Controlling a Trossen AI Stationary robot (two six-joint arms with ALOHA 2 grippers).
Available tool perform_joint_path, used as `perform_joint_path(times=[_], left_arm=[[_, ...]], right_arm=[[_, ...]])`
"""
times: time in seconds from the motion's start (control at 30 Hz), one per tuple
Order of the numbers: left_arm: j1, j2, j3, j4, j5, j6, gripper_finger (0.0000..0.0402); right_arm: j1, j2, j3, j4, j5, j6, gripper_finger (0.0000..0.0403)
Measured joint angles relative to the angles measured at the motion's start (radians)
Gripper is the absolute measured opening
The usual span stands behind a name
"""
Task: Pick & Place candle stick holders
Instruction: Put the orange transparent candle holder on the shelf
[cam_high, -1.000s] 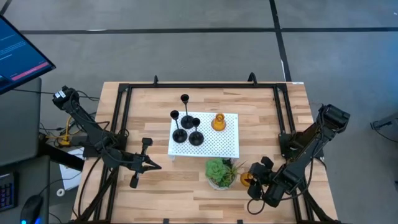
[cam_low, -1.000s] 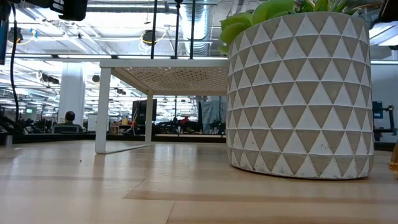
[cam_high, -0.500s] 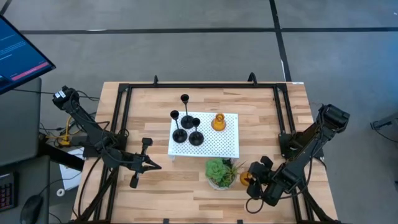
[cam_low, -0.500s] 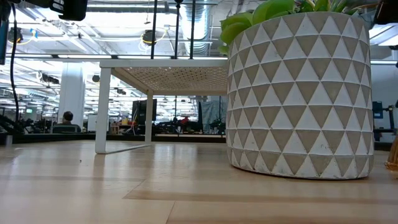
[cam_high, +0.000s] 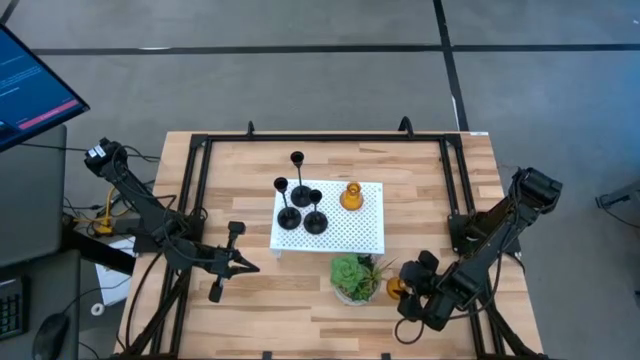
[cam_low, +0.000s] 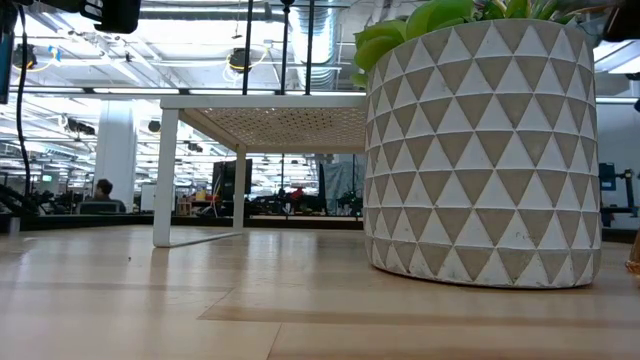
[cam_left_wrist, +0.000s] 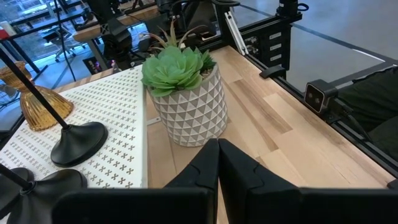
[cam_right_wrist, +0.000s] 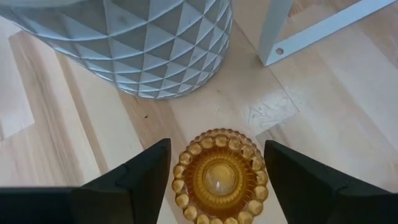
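The amber holder should go on the white perforated shelf, so my right gripper needs to grab it by its beaded rim next.
Three black candle stick holders and one amber holder stand on their bases on a white perforated shelf in the middle of the table. A second amber holder stands upright on the wood, just right of the plant pot. My right gripper is open over it, slanting down. One finger stands on each side of its beaded rim, with a thin gap to each. My left gripper is shut with nothing in it, held above the table left of the shelf.
The white-and-grey patterned pot with the green plant stands close beside the amber holder. The shelf's leg is just beyond it. A black frame runs round the table. Bare wood lies along the near edge.
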Motion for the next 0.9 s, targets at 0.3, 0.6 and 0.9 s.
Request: perform_joint_path(times=[0.3,0.6,0.9], left_arm=[[0.0,0.0,0.0,0.0,0.0,0.0,0.0008],[0.0,0.0,0.0,0.0,0.0,0.0,0.0008],[0.0,0.0,0.0,0.0,0.0,0.0,0.0008]], right_arm=[[0.001,0.0,0.0,-0.002,0.0,-0.009,0.0249],[0.001,0.0,0.0,-0.002,0.002,-0.009,0.023],[0.001,0.0,0.0,-0.001,0.002,-0.007,0.0173]])
